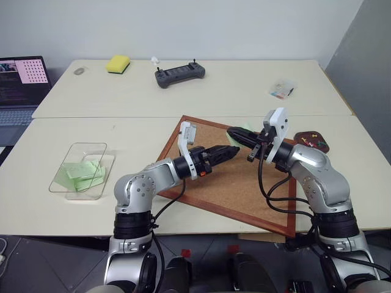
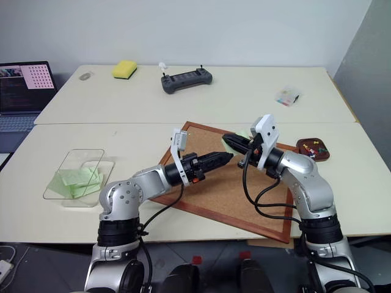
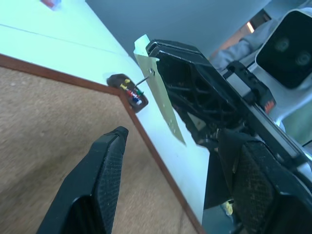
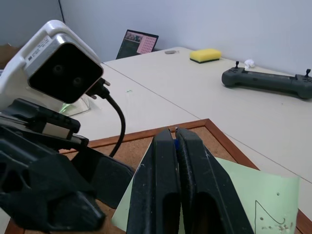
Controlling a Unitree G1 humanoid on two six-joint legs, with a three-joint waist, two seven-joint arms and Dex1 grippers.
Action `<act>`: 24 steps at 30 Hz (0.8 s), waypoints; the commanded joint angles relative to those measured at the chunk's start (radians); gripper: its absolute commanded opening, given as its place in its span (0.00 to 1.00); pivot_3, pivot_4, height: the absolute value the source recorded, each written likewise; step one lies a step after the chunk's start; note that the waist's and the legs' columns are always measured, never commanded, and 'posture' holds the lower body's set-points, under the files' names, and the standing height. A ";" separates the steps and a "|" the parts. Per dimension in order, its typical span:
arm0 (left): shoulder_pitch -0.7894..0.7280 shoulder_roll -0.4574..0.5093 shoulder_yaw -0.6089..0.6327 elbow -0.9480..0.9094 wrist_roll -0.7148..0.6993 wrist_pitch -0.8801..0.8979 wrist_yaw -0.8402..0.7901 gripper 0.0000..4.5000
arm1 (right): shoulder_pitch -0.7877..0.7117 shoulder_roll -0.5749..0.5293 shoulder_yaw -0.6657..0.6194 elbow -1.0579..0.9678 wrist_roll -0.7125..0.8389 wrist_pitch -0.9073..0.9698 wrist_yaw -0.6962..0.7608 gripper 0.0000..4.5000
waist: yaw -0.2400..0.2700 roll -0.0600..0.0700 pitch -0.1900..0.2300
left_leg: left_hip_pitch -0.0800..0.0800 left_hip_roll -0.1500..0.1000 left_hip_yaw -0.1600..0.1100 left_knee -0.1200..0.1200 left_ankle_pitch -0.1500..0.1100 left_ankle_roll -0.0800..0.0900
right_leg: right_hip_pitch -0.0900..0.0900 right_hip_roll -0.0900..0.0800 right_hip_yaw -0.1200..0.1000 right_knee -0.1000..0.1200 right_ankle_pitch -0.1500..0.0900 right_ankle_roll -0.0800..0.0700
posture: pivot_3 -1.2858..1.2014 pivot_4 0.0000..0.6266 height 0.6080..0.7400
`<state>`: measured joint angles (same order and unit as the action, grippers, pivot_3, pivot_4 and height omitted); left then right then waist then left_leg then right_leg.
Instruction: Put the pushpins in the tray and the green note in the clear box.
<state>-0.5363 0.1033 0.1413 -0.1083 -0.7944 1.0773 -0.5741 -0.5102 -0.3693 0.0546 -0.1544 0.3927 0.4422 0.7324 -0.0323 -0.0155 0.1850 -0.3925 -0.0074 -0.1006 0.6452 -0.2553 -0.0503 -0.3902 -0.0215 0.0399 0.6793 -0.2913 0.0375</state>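
The green note has its lower end (image 3: 177, 133), below the pin needle (image 3: 142, 81), between both fingers of my left gripper, so closing now would catch it and it is time to close.
My right gripper (image 4: 175, 132) hangs over the cork board (image 1: 232, 183), shut, with a tiny blue pushpin head (image 4: 176, 128) showing between its tips. The green note (image 4: 263, 195) hangs along the underside of its fingers. In the left wrist view a thin pin needle (image 3: 142, 79) pokes out through the note (image 3: 163, 105). My left gripper (image 1: 231, 151) points at it from close by, fingers (image 3: 102, 180) apart and empty. The maroon tray (image 1: 311, 141) sits off the board's right corner and holds several coloured pushpins (image 3: 132, 91). The clear box (image 1: 82, 171) lies far left with green notes inside.
A small clear packet (image 1: 281, 90) with colourful contents, a black controller (image 1: 179, 75) and a yellow sponge (image 1: 118, 63) lie on the far table. A laptop (image 1: 21, 82) stands at the far left. A seam runs between the two tables.
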 commanded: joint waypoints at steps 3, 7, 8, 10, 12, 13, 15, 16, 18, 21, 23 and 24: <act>-0.019 -0.006 -0.003 -0.006 -0.029 -0.026 0.008 0.66 | 0.002 0.010 0.001 -0.055 0.006 -0.020 -0.014 0.00 | 0.001 0.000 0.000 | 0.000 0.000 0.000 0.000 0.000 0.000 | 0.000 0.000 0.000 0.000 0.000 0.000 | 0.52 0.24 1.00; -0.017 0.007 -0.015 -0.001 -0.021 -0.043 0.001 0.51 | 0.002 0.010 0.005 -0.059 0.010 -0.018 -0.014 0.00 | 0.001 0.000 0.000 | 0.000 0.000 0.001 0.000 0.000 0.000 | 0.000 0.000 0.000 0.000 0.000 0.000 | 0.52 0.24 1.00; -0.014 0.010 -0.019 -0.001 -0.021 -0.045 -0.002 0.47 | 0.002 0.010 0.005 -0.059 0.011 -0.017 -0.012 0.00 | 0.001 0.000 0.000 | 0.000 0.000 0.001 0.000 0.000 0.000 | 0.000 0.000 0.000 0.000 0.000 0.000 | 0.52 0.24 1.00; -0.013 0.013 -0.023 -0.001 -0.025 -0.047 -0.003 0.38 | -0.002 0.013 0.006 -0.059 0.015 -0.014 -0.012 0.00 | 0.001 0.000 0.000 | 0.000 0.000 0.001 0.000 0.000 0.000 | 0.000 0.000 0.000 0.000 0.000 0.000 | 0.52 0.24 1.00; -0.013 0.015 -0.030 -0.002 -0.028 -0.050 -0.002 0.28 | -0.005 0.016 0.008 -0.065 0.020 -0.010 -0.012 0.00 | 0.001 0.000 0.000 | 0.000 0.000 0.001 0.000 0.000 0.000 | 0.000 0.000 0.000 0.000 0.000 0.000 | 0.52 0.24 1.00; -0.013 0.016 -0.033 -0.003 -0.029 -0.052 0.000 0.25 | -0.005 0.017 0.009 -0.068 0.021 -0.008 -0.012 0.00 | 0.001 0.000 0.000 | 0.000 0.000 0.001 0.000 0.000 0.000 | 0.000 0.000 0.000 0.000 0.000 0.000 | 0.52 0.24 1.00; -0.013 0.015 -0.036 -0.002 -0.029 -0.055 0.002 0.16 | -0.004 0.018 0.011 -0.074 0.023 -0.006 -0.011 0.00 | 0.001 0.000 0.000 | 0.000 0.000 0.001 0.000 0.000 0.000 | 0.000 0.000 0.000 0.000 0.000 0.000 | 0.52 0.24 1.00; -0.014 0.015 -0.036 -0.001 -0.029 -0.057 0.003 0.11 | -0.004 0.020 0.012 -0.077 0.024 -0.004 -0.010 0.00 | 0.001 0.000 0.000 | 0.000 0.000 0.001 0.000 0.000 0.000 | 0.000 0.000 0.000 0.000 0.000 0.000 | 0.52 0.24 1.00; -0.015 0.014 -0.038 0.000 -0.028 -0.060 0.005 0.02 | -0.002 0.022 0.015 -0.086 0.027 0.001 -0.010 0.00 | 0.001 0.000 0.000 | 0.000 0.000 0.001 0.000 0.000 0.000 | 0.000 0.000 0.000 0.000 0.000 0.000 | 0.52 0.24 1.00; -0.009 0.003 -0.027 -0.005 -0.042 -0.057 0.021 0.01 | 0.004 0.023 0.018 -0.100 0.027 0.007 -0.010 0.00 | 0.001 0.000 0.000 | 0.000 0.000 0.001 0.000 0.000 0.000 | 0.000 0.000 0.000 0.000 0.000 0.000 | 0.52 0.24 1.00; -0.005 -0.001 -0.023 -0.009 -0.049 -0.053 0.032 0.01 | 0.008 0.021 0.018 -0.105 0.028 0.009 -0.011 0.00 | 0.001 0.000 0.000 | 0.000 0.000 0.001 0.000 0.000 0.000 | 0.000 0.000 0.000 0.000 0.000 0.000 | 0.52 0.24 1.00; -0.003 -0.007 -0.014 -0.007 -0.057 -0.046 0.046 0.01 | 0.009 0.019 0.016 -0.109 0.031 0.011 -0.012 0.00 | 0.001 0.000 0.000 | 0.000 0.000 0.001 0.000 0.000 0.000 | 0.000 0.000 0.000 0.000 0.000 0.000 | 0.52 0.24 1.00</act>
<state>-0.5357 0.1093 0.1075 -0.0886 -0.8202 1.0356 -0.5469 -0.4996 -0.3497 0.0727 -0.2085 0.4076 0.4513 0.7186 -0.0316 -0.0155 0.1850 -0.3927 -0.0075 -0.0997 0.6452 -0.2551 -0.0507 -0.3902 -0.0216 0.0400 0.6793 -0.2912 0.0375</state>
